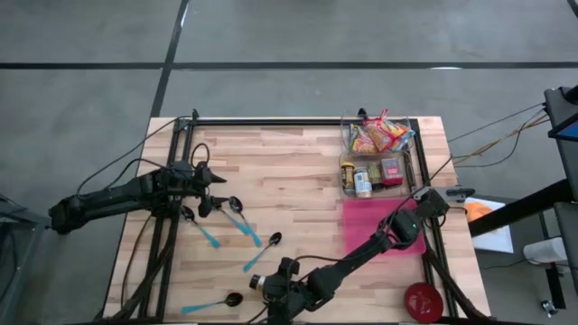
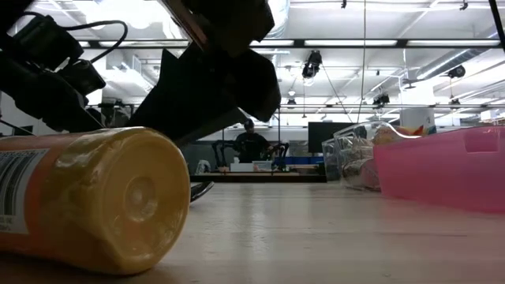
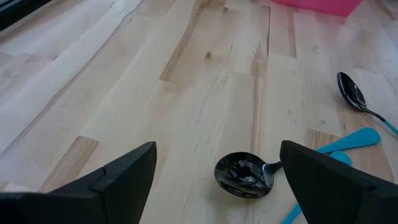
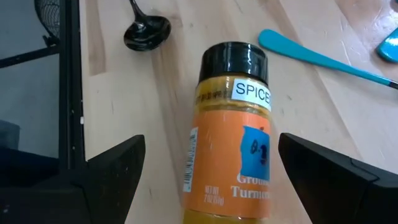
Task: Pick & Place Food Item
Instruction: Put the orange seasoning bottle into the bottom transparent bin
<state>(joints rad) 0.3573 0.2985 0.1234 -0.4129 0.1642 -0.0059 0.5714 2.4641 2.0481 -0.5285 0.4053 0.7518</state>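
Next, my right gripper grabs the spice jar by its orange-labeled body to place it among the food items.
A spice jar with a black cap and orange label lies on its side on the wooden table near the front edge. In the low view its yellow bottom faces the camera. My right gripper hangs open just above it, slanting down, one finger on each side of the jar and clear of it. In the high view the right gripper covers most of the jar. My left gripper waits open at the table's left, above a black spoon bowl.
Several blue-handled spoons lie around the table's left middle, one just beyond the jar's cap. A pink tray sits at the right. A clear bin of snacks and jars stands behind it. A red round thing lies at the front right.
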